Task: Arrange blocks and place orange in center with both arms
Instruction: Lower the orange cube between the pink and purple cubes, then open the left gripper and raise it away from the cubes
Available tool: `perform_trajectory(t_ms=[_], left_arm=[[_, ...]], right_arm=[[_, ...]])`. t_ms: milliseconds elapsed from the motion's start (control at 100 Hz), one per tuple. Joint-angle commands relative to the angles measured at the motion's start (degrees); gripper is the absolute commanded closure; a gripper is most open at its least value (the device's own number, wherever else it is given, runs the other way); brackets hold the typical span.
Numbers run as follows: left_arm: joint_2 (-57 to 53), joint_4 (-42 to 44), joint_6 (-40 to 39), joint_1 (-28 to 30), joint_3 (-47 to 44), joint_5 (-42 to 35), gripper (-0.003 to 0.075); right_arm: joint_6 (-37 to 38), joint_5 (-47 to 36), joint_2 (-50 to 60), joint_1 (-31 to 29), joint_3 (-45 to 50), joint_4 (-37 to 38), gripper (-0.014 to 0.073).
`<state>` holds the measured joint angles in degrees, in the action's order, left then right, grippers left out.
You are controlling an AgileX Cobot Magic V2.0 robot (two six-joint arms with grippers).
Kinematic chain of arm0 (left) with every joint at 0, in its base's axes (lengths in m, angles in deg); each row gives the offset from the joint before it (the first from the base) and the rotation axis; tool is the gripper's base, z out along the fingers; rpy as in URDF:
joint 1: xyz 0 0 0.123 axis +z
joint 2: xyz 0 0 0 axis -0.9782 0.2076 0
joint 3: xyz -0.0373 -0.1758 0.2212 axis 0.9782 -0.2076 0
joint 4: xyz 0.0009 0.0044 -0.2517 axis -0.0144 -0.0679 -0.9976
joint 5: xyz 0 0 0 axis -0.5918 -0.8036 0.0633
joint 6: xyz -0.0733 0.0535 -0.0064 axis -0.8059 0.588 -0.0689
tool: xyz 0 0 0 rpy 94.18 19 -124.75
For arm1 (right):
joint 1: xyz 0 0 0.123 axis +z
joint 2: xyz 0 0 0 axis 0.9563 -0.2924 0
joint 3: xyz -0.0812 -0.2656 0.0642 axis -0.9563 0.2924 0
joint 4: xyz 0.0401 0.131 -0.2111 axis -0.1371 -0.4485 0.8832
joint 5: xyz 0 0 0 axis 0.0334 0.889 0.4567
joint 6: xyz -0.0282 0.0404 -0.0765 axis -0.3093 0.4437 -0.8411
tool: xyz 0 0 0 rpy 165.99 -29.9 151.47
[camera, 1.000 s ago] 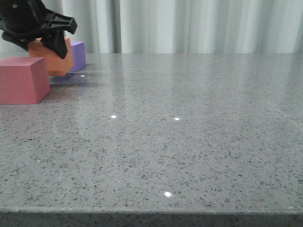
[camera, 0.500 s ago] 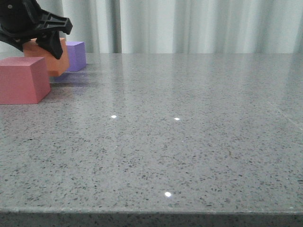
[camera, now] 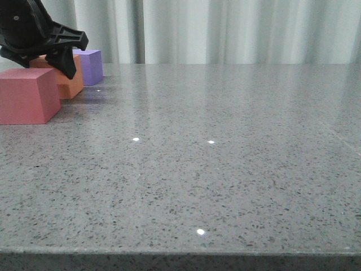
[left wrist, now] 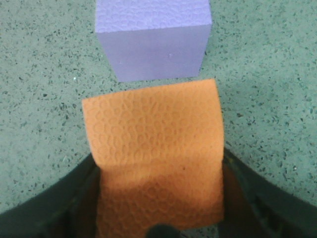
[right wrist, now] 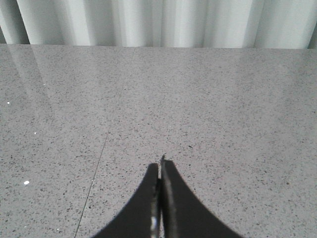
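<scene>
The orange cube's lower edge [camera: 69, 97] rests on the tabletop between the red-pink and purple cubes, so it is now time for my left gripper to release the orange cube.
In the front view my left gripper [camera: 51, 56] is at the far left, shut on the orange cube [camera: 72, 84]. The cube sits low, at or on the table, between the red-pink cube [camera: 25, 96] in front and the purple cube [camera: 90, 65] behind. In the left wrist view the black fingers [left wrist: 84, 198] flank the orange cube [left wrist: 156, 144] on both sides. The purple cube [left wrist: 153, 44] lies just beyond it, with a narrow gap. My right gripper [right wrist: 160, 168] is shut and empty above bare table. It does not show in the front view.
The grey speckled table [camera: 214, 169] stretches to the right and to the front edge. A pale curtain [camera: 225, 28] hangs behind the table's far edge.
My left gripper has lowered the orange cube from above the table down to it, between the red-pink and purple cubes. The other cubes have not moved.
</scene>
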<state>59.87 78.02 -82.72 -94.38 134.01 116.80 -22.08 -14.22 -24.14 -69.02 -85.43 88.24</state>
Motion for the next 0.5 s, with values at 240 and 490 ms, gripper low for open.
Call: perform_trajectory(t_ms=[240,490], left_arm=[[-2.2,-0.1,0.0,0.2,1.5,-2.2,0.0297],[-6.3,-0.1,0.0,0.2,1.7,-2.4,0.0072]], right_arm=[[-0.4,-4.8,-0.6,-0.3,-1.5,0.8,0.0663],[-0.4,-4.8,-0.6,-0.3,-1.5,0.8,0.0663]])
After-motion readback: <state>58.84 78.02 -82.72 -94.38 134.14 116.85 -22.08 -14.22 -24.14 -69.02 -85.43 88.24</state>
